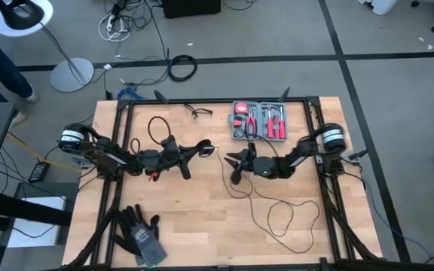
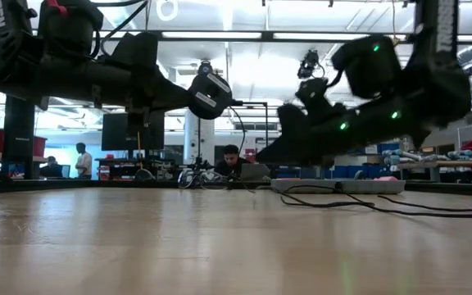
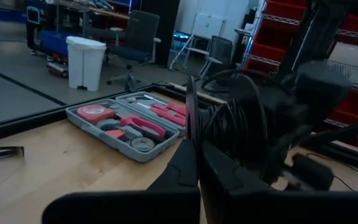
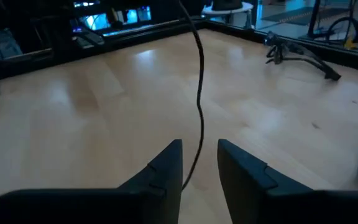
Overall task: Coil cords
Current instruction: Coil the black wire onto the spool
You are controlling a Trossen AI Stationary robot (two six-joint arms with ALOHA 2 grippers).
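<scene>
Next, my right gripper grabs the cord by the part rising from its loose loops, to coil the cord (image 1: 285, 205).
The cord (image 1: 277, 214) is one thin black cable. It lies in slack loops on the wooden table's near right part and rises to mid-table. My left gripper (image 1: 209, 150) reaches in level from the left, above mid-table, and is shut on the rim of the cord's black spool. My right gripper (image 1: 232, 160) comes from the right, just beside it and a little nearer. It is open (image 4: 199, 149), one finger on either side of the cord (image 4: 199, 93); I cannot tell whether they touch it. My left gripper pinches the spool's rim (image 3: 191, 118) between its two shut fingertips. The fingers lie level and point toward the table's right. The held spool is clear of the table, and from it the cord (image 1: 226, 177) drops slack to the loops on the table.
A grey tool case (image 1: 260, 120) with red tools lies open at the far edge, and a small black glasses-like wire item (image 1: 198, 111) lies left of it. Black gloves (image 1: 142, 233) lie at the near left. Dark frame rails (image 1: 202, 101) border the table.
</scene>
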